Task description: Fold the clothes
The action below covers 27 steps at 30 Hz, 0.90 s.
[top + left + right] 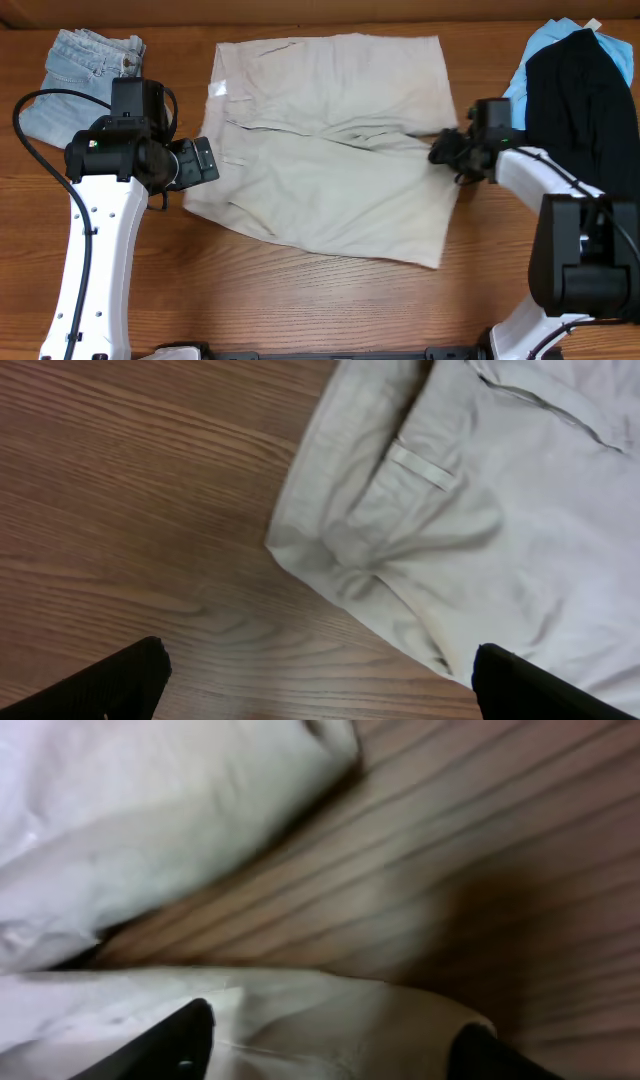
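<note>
Next, my left gripper grabs the shorts' waistband at its near corner (203,205), beside the belt loop (233,160), to fold the shorts' near half over the far half.
The clothes (330,140), wide pale beige shorts, lie spread flat on the middle of the wooden table, waistband to the left and legs to the right. My left gripper (210,160) hovers at the waistband's near-left corner. In the left wrist view it (320,655) is open over bare wood, with a belt loop (420,468) just ahead. My right gripper (442,150) sits at the shorts' right edge, between the two leg hems. In the right wrist view its jaws (335,1025) stand apart astride the edge of one leg (330,1005); the other leg (150,820) lies beyond.
Faded light-blue denim shorts (85,70) lie bunched at the far left corner, behind the left arm. A black garment (580,100) lies over a sky-blue one (545,55) at the far right, close behind the right arm. Bare wood runs along the front.
</note>
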Tool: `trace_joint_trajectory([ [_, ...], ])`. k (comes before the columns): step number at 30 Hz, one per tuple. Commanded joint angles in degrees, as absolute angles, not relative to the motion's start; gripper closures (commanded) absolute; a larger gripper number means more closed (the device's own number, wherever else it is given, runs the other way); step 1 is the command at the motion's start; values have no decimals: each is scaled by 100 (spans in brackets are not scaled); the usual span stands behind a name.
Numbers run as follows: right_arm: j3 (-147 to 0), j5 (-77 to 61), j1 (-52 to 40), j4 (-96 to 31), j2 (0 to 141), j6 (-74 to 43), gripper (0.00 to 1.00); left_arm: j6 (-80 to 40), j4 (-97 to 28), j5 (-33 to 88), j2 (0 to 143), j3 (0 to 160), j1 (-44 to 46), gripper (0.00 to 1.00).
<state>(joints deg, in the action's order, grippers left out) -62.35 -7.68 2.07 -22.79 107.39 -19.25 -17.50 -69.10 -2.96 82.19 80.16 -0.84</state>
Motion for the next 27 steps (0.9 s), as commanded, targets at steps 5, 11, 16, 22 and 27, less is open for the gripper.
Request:
trace_joint_trajectory([
  [5,-7896,-1212,257,-3833,10634,-1522,19,-1745,-6886,-189,8230,8108,-73,0],
  [11,-8654,-1208,196,-5531,9664,-2126,0,-2580,-7456,-340,7859,8291,-71,0],
  [16,-8586,-834,154,-6934,8772,-2897,0,-3496,-7819,-362,7533,7964,-34,0],
  [22,-8114,-939,-86,-7800,8340,-3413,0,-5474,-7175,-661,7352,6707,-36,1],
  [27,-7603,-998,-506,-7710,8342,-3485,8,-6206,-6169,-327,7583,5889,-34,14],
])
